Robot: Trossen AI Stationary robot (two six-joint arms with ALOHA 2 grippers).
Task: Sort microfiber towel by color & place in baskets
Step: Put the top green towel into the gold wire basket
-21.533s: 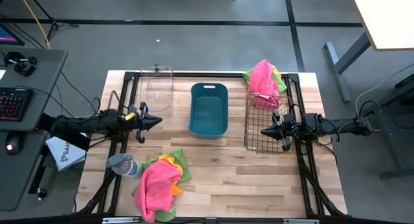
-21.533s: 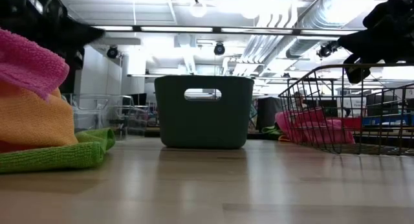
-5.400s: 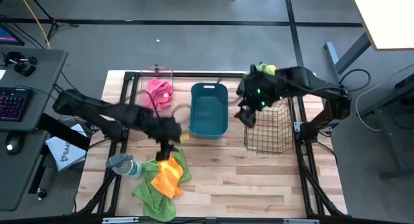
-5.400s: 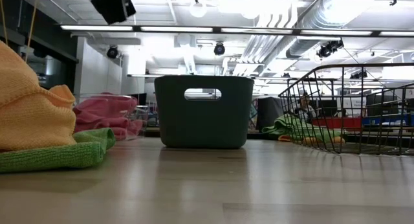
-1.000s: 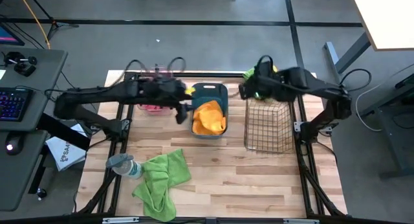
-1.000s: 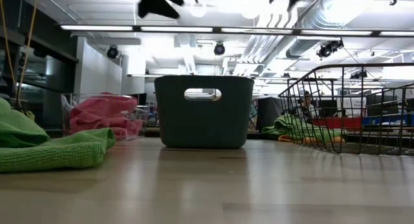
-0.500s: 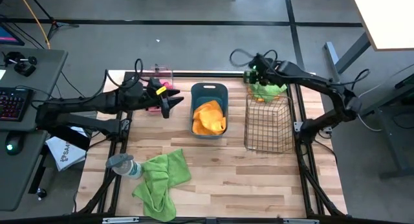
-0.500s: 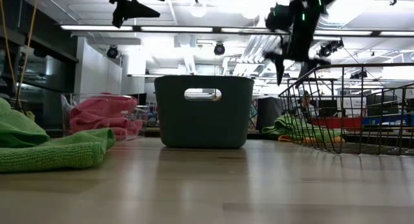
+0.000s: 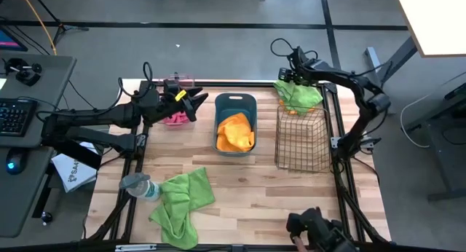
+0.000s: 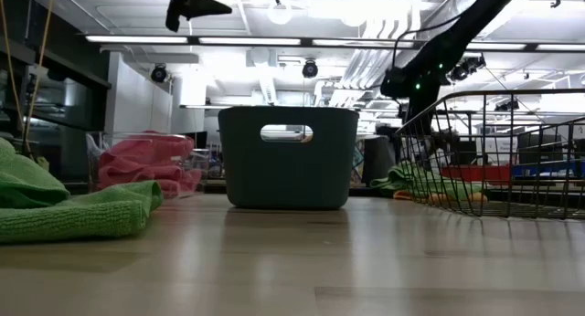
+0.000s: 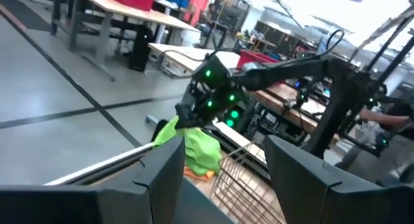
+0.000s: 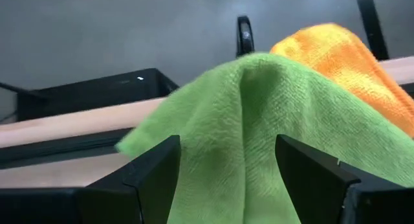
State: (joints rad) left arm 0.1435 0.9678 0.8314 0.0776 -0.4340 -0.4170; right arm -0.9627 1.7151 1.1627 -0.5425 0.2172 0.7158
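Note:
I will grab the green towel's raised fold (image 9: 291, 89) with my right gripper next. Then the towel can be sorted into the wire basket (image 9: 300, 146).
Pink microfiber towels (image 9: 173, 115) lie in the clear box (image 9: 178, 83). An orange towel (image 9: 234, 132) lies in the teal tub (image 9: 234, 99). The wire basket (image 9: 300, 146) stands to the right. Behind it, a green towel (image 9: 298, 97) is heaped on an orange one (image 12: 330, 49). My right gripper (image 12: 226, 179) is open, and its fingers straddle the green towel's raised fold (image 12: 252, 101). My left gripper (image 9: 195, 105) hangs open in the air by the clear box, with nothing between its fingers (image 11: 223, 179). Another green towel (image 9: 182, 201) lies spread near the front left. My right gripper comes at the green towel's raised fold (image 12: 246, 153) slanting down from the table's near side, one finger on each side. Whether the fingers touch the cloth, I cannot tell.
A clear bottle with a grey cap (image 9: 138, 185) lies beside the front green towel. A dark shape (image 9: 320, 230) shows at the table's near edge on the right. Bare wood lies between the baskets and the near edge.
My left gripper has risen and gone toward the table's far side, ending by the clear box. My right gripper has gone toward the far edge and down onto the far-right green towel. The orange towel is now in the tub.

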